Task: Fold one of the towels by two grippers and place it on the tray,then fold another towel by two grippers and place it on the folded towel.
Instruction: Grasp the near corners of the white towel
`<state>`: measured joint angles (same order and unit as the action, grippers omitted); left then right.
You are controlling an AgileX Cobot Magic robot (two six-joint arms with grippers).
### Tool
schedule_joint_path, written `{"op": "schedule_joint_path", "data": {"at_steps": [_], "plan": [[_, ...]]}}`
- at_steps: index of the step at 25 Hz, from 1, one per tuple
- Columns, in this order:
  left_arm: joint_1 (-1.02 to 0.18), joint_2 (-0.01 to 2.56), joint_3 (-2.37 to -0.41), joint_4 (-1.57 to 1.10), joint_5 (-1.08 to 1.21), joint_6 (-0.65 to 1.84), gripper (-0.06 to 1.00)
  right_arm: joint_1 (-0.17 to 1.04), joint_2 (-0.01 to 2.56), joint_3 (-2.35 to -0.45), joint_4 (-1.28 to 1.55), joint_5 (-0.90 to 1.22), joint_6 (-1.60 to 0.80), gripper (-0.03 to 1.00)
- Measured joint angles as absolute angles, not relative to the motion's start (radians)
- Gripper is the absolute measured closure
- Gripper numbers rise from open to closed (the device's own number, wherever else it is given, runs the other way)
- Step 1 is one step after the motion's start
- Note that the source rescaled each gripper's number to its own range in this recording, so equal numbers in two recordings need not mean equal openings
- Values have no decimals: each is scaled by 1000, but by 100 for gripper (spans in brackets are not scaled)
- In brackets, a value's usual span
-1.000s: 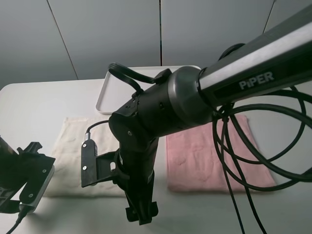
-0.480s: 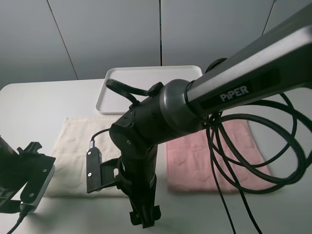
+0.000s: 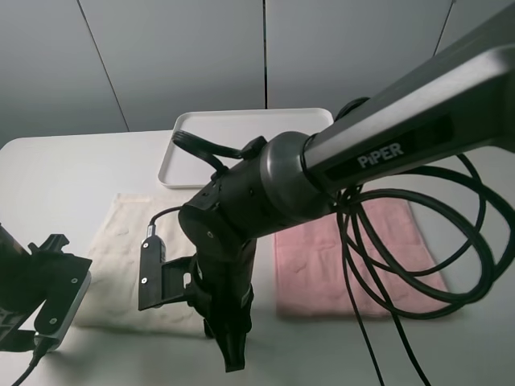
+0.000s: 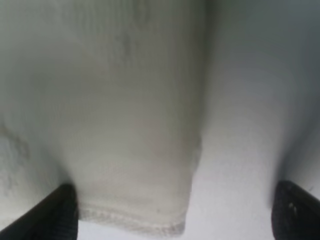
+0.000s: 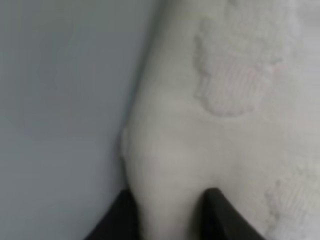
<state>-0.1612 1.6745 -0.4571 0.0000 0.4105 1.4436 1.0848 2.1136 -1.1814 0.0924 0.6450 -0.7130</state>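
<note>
My left gripper picks up the cream towel by its hemmed corner (image 4: 145, 200) next, to fold it with both grippers.
The cream towel (image 3: 121, 241) lies flat on the table, left of the pink towel (image 3: 318, 265). My right gripper (image 3: 233, 354) reaches across the middle to the cream towel's near right corner. In the right wrist view its fingers (image 5: 122, 212) stand close together, with the bunched cream towel corner (image 5: 170, 165) pinched between them. At the lower left the left gripper (image 4: 175, 215) is open, its fingertips (image 4: 60, 210) wide apart around the cream towel's near left corner (image 4: 135, 165). The white tray (image 3: 241, 129) sits behind the towels.
The thick right arm (image 3: 265, 193) hides the gap between the towels and part of each. Its black cables (image 3: 418, 241) loop over the pink towel. The left arm's end (image 3: 44, 281) sits at the table's near left edge.
The right gripper's jaws have closed on the cream towel's near right corner, and its tip now looks narrow. The left gripper has stayed open and in place.
</note>
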Motion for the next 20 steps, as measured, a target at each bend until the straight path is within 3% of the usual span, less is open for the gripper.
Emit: {"op": "schedule_joint_path", "data": {"at_steps": [3,12,15,20], "plan": [[-161,1674,-457,0,411,1444,-6,1085,2114,-1181,79,625,-684,95],[-161,1674,-457,0,402,1444,-3,1085,2114,-1181,71,623,-643,96],[-161,1679,-457,0,381,1444,11,1085,2114,-1181,71,623,-636,96],[-161,1681,-457,0,351,1432,57,1085,2114,-1181,71,623,-627,96]]}}
